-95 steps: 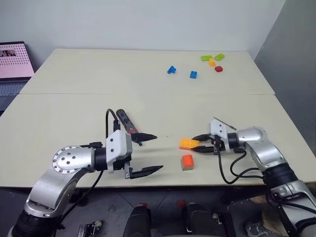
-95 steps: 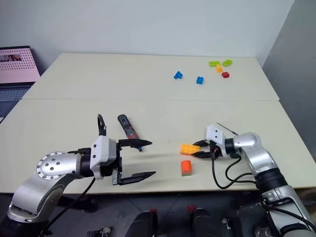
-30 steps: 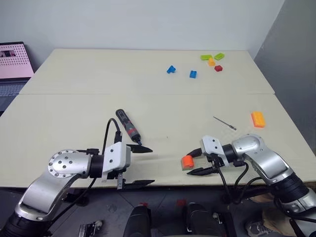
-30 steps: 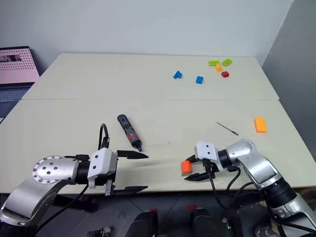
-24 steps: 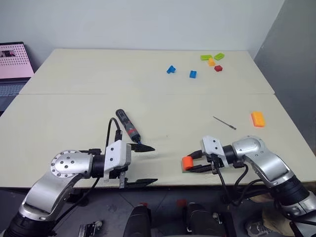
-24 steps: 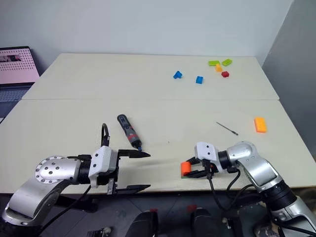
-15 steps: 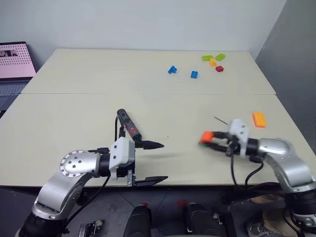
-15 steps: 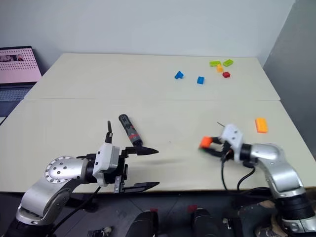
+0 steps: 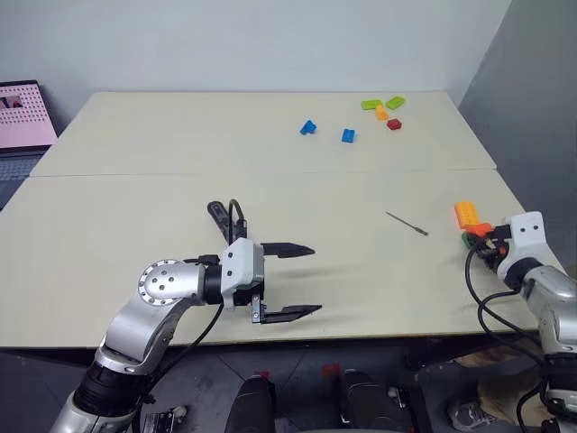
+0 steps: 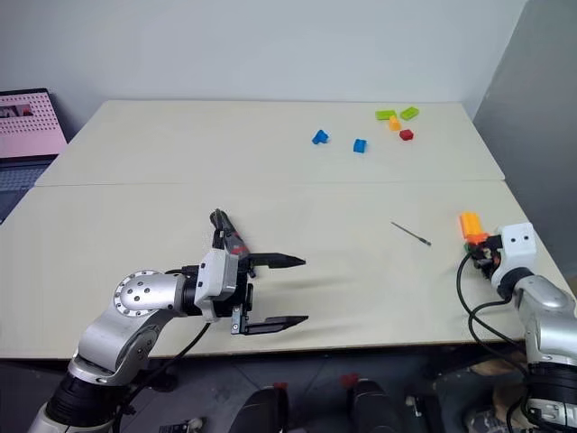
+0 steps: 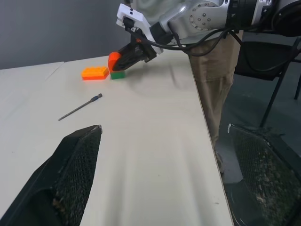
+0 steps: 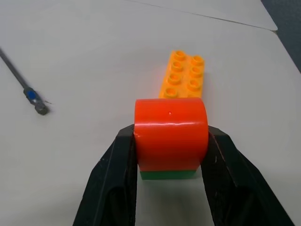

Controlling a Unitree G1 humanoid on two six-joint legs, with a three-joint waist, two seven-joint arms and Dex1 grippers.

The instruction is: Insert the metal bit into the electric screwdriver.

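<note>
The green base of the red block is low over the table and would stand, so my right gripper needs to let go of the block.
The electric screwdriver, dark with a red band, lies on the table just behind my left gripper's wrist, which hides its tip end. My left gripper stands open near the front edge, holding nothing. The metal bit, a thin grey rod, lies on bare table at the right, apart from both grippers. My right gripper is at the table's right edge, shut on a red block with a green base, low over the surface. Its fingers clasp the block's two sides.
An orange brick lies right behind the held block, close to the right edge. Several small coloured bricks are scattered at the far right of the table. A laptop stands off the far left. Open table lies between screwdriver and bit.
My right gripper closed on the red block at the front middle and carried it right, past the bit, to beside the orange brick. My left gripper moved slightly right, still open.
</note>
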